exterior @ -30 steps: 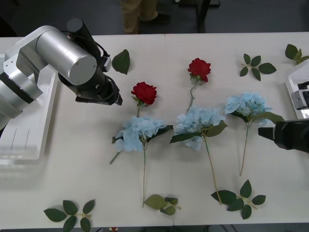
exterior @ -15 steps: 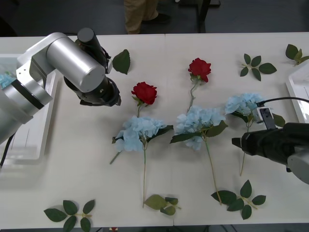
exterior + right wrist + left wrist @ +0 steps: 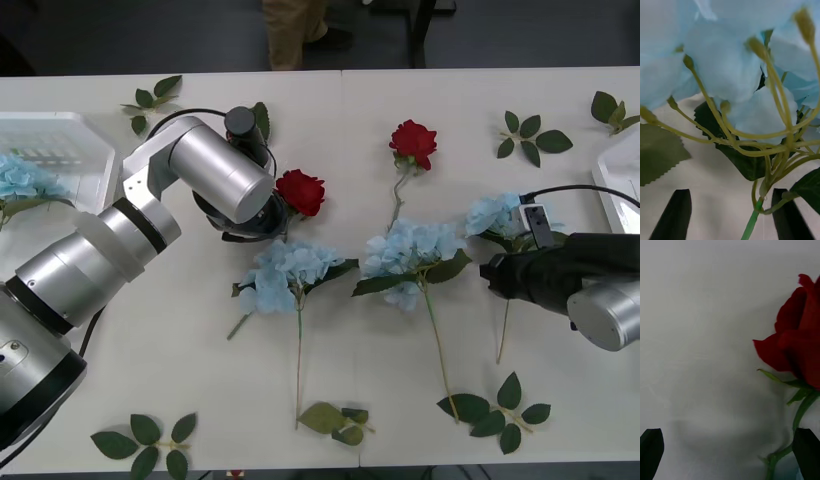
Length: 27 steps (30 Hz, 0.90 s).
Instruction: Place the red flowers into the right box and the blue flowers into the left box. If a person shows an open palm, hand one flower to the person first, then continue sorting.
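My left gripper will next take hold of the green stem below the bloom [image 3: 797, 420], because the thin red petals of the nearer rose spread wide.
Two red flowers lie on the white table, one [image 3: 298, 192] left of centre and one [image 3: 413, 142] farther back. My left gripper [image 3: 262, 218] stands open just left of the nearer rose [image 3: 801, 352], whose stem [image 3: 802, 413] runs beside one black finger [image 3: 807, 452]. Three blue flowers [image 3: 285, 272] [image 3: 410, 255] [image 3: 503, 214] lie in a row. My right gripper [image 3: 497, 277] is closing around the rightmost one's stem [image 3: 751, 222], just under its head [image 3: 733, 56]. The left box [image 3: 70, 125] holds another blue flower [image 3: 15, 178]. The right box [image 3: 618, 172] shows as a rim.
Loose green leaf sprigs lie at the back left [image 3: 150, 98], back right [image 3: 530, 138], far right corner [image 3: 610, 108], front left [image 3: 145, 440], front middle [image 3: 335, 420] and front right [image 3: 500, 408]. Tan-trousered legs [image 3: 290, 30] stand beyond the table's far edge.
My left arm swung right from beside the left box to the nearer rose, uncovering the blue flower in that box. My right gripper moved left to the rightmost blue flower's stem.
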Each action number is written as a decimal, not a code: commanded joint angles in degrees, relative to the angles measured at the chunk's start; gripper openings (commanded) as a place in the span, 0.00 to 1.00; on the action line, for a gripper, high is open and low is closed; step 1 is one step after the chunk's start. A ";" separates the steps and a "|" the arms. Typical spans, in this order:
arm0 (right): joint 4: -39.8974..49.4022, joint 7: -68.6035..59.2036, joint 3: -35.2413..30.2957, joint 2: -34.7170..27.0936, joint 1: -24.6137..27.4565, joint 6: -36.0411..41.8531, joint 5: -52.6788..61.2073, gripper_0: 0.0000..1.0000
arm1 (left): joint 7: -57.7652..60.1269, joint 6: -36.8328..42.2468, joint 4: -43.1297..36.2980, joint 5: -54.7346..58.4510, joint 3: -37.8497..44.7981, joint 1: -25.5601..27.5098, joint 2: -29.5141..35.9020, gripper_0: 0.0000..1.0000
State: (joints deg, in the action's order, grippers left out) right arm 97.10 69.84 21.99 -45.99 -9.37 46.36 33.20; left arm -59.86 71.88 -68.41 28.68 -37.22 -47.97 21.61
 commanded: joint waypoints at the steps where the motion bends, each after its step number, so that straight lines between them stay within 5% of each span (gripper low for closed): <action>1: -1.38 0.56 2.09 1.25 -2.49 -2.15 -0.59 0.19 | 3.26 -4.03 -0.23 -1.43 -5.93 0.34 -1.04 1.00; 3: -1.38 0.56 2.09 1.25 -2.58 -2.15 -0.42 0.00 | 5.28 -5.44 -0.23 -1.96 -7.95 0.43 -1.04 1.00; 12: 0.37 0.91 0.86 0.37 -3.46 -1.53 3.19 0.00 | 6.86 -6.32 -0.23 -2.13 -11.56 0.43 -0.96 1.00; 18: 9.08 1.88 -7.40 -1.92 -3.46 10.16 9.43 0.00 | 6.95 -6.32 -0.14 -2.40 -11.82 0.51 -0.96 1.00; 23: 17.78 2.41 -19.44 -2.44 -3.73 23.52 18.22 0.00 | 6.69 -6.14 -0.06 -2.48 -12.79 0.60 -0.43 0.38; 27: 20.77 3.11 -25.15 -0.95 -4.96 26.59 25.33 0.00 | 6.95 -6.23 -0.06 -1.78 -14.11 0.69 0.27 0.03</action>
State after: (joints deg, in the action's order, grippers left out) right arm 114.75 70.53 0.69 -46.11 -11.63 71.61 54.42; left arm -54.89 65.68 -69.45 26.76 -47.91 -48.04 21.30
